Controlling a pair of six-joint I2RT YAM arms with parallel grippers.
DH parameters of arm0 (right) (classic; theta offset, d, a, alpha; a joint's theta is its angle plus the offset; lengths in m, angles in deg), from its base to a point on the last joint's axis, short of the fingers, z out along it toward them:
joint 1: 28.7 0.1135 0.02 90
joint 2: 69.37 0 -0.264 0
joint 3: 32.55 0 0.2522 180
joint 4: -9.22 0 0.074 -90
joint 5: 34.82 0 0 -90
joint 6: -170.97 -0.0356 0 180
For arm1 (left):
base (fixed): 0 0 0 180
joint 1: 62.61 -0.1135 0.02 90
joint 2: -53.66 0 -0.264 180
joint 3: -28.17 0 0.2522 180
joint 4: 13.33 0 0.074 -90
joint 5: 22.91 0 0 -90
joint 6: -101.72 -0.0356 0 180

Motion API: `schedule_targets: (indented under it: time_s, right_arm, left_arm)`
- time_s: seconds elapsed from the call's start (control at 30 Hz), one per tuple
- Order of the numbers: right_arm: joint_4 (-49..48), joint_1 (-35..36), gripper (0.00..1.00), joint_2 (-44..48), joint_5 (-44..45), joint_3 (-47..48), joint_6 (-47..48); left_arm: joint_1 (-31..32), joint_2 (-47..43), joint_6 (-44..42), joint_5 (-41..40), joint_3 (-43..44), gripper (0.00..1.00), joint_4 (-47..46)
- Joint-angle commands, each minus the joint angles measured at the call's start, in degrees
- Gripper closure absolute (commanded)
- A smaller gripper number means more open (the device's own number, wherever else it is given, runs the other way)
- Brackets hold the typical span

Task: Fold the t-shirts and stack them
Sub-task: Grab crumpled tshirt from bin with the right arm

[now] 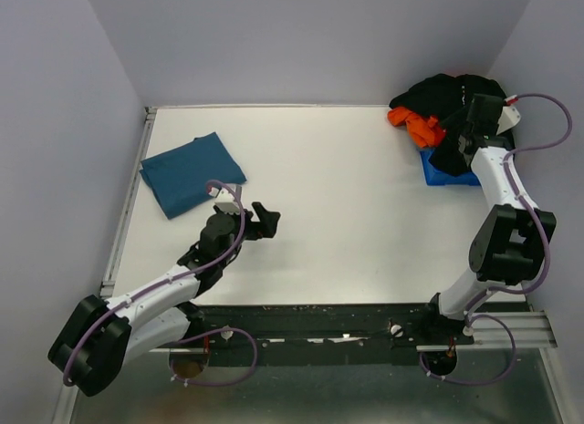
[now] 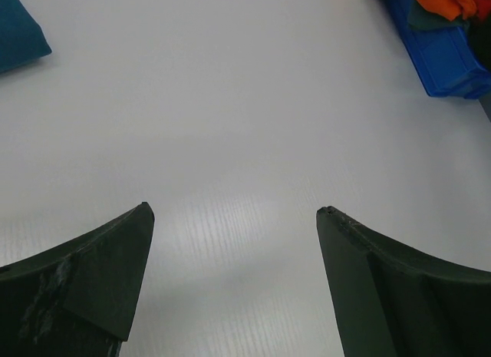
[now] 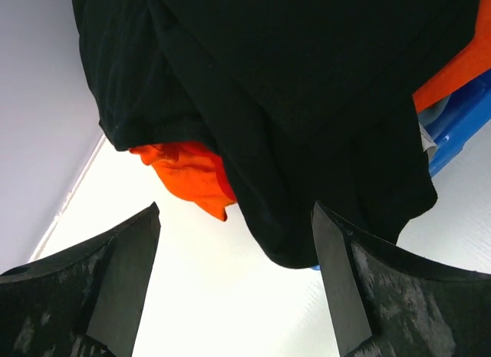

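Note:
My right gripper would leave the black shirt heaped over the blue bin if I lifted it now. The shirt has the gripper's fingers wide apart at its edge (image 1: 444, 158) (image 3: 270, 233).
The plain teal-blue t-shirt (image 1: 192, 173) lies folded at the far left of the table; its corner shows in the left wrist view (image 2: 19, 34). The black t-shirt (image 1: 447, 96) is heaped over the blue bin (image 1: 447, 175) at the far right, with no floral print showing. My left gripper (image 1: 267, 221) is open and empty above bare table (image 2: 234, 207), right of the teal shirt. My right gripper (image 1: 464, 135) is open right at the black shirt's hanging edge (image 3: 307, 104). The cloth droops close in front of the fingertips (image 3: 234, 207).
An orange cloth (image 1: 415, 125) lies under the black shirt on the bin's left side and shows in the right wrist view (image 3: 188, 173). The blue bin also shows in the left wrist view (image 2: 445, 61). Grey walls stand at the back and sides.

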Motion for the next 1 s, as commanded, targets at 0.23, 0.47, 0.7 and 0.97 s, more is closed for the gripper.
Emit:
schedule_targets:
  time_s: [0.23, 0.47, 0.7, 0.97]
  right_arm:
    - [1.2, -2.8, 0.13, 0.1, 4.4, 2.6, 3.7]
    - [1.1, -6.0, 0.22, -1.5, 0.1, 3.8, 2.8]
    - [1.5, -6.2, 0.28, -7.9, -2.9, 8.7, 2.8]
    - [1.7, -6.6, 0.40, -14.3, -3.7, 11.6, 2.2]
  left_arm:
    - [0.2, 3.9, -0.4, 4.2, 0.8, 0.02, -4.3]
    - [0.2, 8.0, 1.3, 7.3, 4.6, 0.03, -5.3]
    - [0.3, 9.8, 0.3, 8.1, 3.9, 0.04, -7.3]
    - [0.3, 11.9, 0.5, 8.8, 4.6, 0.04, -9.0]
